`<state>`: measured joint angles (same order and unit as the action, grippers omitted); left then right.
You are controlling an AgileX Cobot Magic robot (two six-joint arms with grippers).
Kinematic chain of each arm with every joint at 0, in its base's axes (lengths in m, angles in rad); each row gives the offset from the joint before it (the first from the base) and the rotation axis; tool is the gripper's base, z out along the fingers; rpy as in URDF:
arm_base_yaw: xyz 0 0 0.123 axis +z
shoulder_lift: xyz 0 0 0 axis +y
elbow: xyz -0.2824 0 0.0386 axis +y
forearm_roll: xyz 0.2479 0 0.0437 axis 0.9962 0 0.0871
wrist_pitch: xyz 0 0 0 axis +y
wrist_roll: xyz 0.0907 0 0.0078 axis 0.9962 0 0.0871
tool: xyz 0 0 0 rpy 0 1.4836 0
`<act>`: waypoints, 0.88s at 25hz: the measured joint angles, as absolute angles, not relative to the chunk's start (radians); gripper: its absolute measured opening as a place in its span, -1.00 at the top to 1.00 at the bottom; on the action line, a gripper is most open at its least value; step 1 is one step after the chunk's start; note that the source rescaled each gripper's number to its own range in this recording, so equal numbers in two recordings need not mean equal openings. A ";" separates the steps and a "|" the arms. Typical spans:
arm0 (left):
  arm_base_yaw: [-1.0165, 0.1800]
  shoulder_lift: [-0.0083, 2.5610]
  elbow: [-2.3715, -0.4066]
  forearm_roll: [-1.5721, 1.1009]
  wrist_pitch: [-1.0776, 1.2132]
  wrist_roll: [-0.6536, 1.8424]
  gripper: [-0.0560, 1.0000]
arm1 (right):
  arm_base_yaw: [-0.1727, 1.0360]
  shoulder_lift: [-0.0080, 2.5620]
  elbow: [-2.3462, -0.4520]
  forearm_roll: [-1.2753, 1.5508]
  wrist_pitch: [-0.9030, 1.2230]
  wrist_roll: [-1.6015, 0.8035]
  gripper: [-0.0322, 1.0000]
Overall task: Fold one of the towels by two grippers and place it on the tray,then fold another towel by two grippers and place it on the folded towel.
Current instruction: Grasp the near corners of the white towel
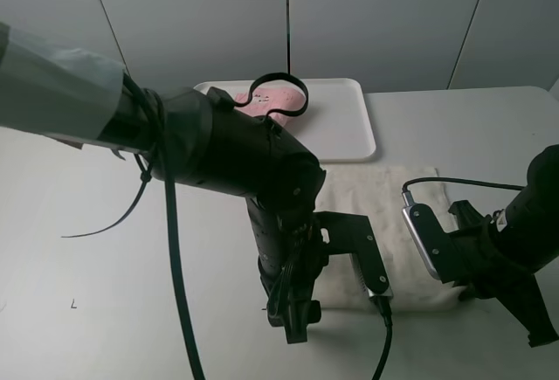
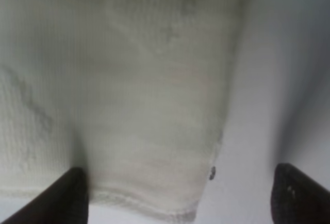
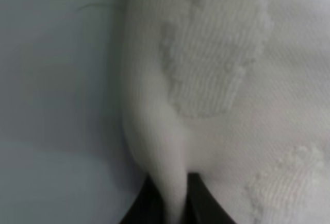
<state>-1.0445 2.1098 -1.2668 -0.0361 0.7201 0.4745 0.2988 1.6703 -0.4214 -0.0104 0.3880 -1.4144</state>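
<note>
My left gripper grabs the hemmed corner next, to fold the white towel onto its edge beside the tray.
A white towel lies flat on the table in front of the white tray. A folded pink towel lies on the tray. My left gripper is low at the white towel's front left corner. In the left wrist view it is open, with its fingertips wide apart on either side of the towel's corner. My right gripper is at the front right corner. In the right wrist view it is shut on a raised pinch of the white towel.
My left arm crosses the middle of the high view and hides part of the tray and the towel's left side. A black cable loop hangs over the tray. The table's far edge runs behind the tray.
</note>
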 joint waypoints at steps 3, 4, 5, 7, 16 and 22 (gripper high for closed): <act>-1.044 2.110 -1.267 -0.036 0.717 0.474 -0.84 | 0.299 1.670 -0.421 -0.010 0.388 -1.414 0.82; -1.044 2.115 -1.267 -0.036 0.717 0.474 -0.84 | 0.299 1.670 -0.421 -0.010 0.388 -1.414 0.82; -1.044 2.122 -1.267 -0.036 0.721 0.474 -0.84 | 0.299 1.670 -0.421 -0.010 0.388 -1.414 0.82; -1.048 2.132 -1.272 -0.022 0.733 0.474 -0.81 | 0.299 1.670 -0.420 -0.010 0.386 -1.414 0.82; -1.062 2.136 -1.279 0.020 0.738 0.430 -0.74 | 0.299 1.670 -0.420 -0.010 0.386 -1.414 0.82; -1.065 2.138 -1.279 0.035 0.729 0.424 -0.57 | 0.299 1.670 -0.420 -0.010 0.386 -1.414 0.82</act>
